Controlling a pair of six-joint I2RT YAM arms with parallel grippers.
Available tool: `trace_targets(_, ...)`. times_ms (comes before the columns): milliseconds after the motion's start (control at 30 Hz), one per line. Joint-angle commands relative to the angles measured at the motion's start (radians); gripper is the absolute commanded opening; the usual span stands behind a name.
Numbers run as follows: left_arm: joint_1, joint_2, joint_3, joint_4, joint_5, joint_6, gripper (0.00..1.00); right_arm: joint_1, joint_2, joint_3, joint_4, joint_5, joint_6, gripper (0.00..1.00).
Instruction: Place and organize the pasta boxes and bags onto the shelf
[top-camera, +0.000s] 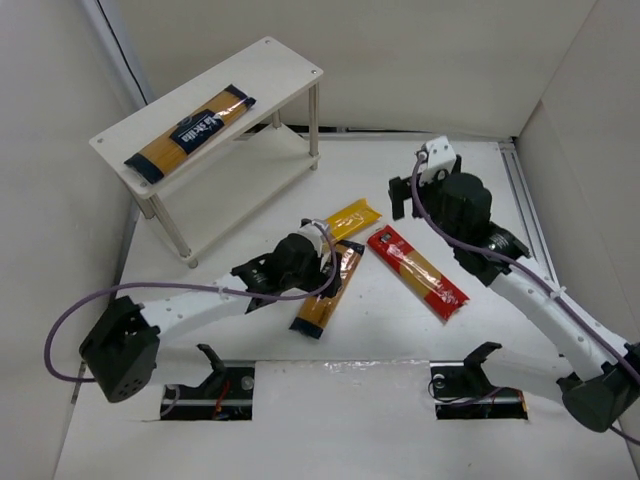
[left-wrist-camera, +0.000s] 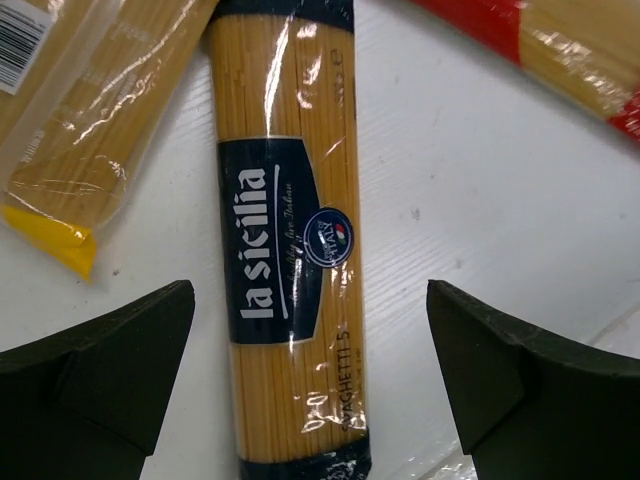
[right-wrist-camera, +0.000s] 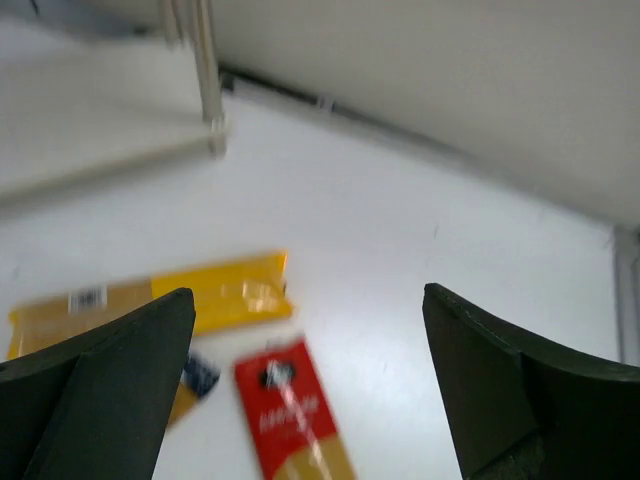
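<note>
My left gripper's fingers are above the navy packet, so it is too early to close on the packet; first the left gripper lowers, then it closes.
One clear spaghetti packet with navy ends (top-camera: 190, 130) lies on the top board of the white shelf (top-camera: 290, 70). A second navy packet (top-camera: 322, 298) lies on the table. In the left wrist view this packet (left-wrist-camera: 290, 240) sits between the fingers of my open left gripper (left-wrist-camera: 310, 400), which hovers just above it (top-camera: 335, 262). The yellow packet (top-camera: 352, 217) and the red packet (top-camera: 417, 272) lie on the table beside it. My right gripper (top-camera: 408, 192) is open, empty and raised, facing the yellow packet (right-wrist-camera: 180, 300) and the red packet (right-wrist-camera: 295, 415).
The shelf's lower board (top-camera: 250, 170) shows nothing on it. A thin metal shelf leg (right-wrist-camera: 205, 70) stands ahead of the right gripper. White walls enclose the table at the left, back and right. Two arm bases sit at the near edge.
</note>
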Motion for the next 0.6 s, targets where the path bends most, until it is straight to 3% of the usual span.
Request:
trace_targets(0, 0.003, 0.07, 0.041, 0.022, 0.027, 0.09, 1.0, 0.001, -0.123, -0.135, -0.049, -0.064, 0.168, 1.0)
trace_targets(200, 0.003, 0.233, 0.05, 0.037, -0.046, 0.091, 1.0, -0.028, -0.291, -0.28, -0.094, -0.116, 0.191, 1.0)
trace_targets(333, -0.021, 0.32, 0.083, 0.069, 0.049, 0.109, 1.0, -0.049, -0.322, -0.298, -0.118, -0.149, 0.182, 1.0)
trace_targets(567, -0.056, 0.457, 0.163, 0.045, 0.04, 0.109, 1.0, -0.06, -0.351, -0.328, -0.141, -0.149, 0.162, 1.0)
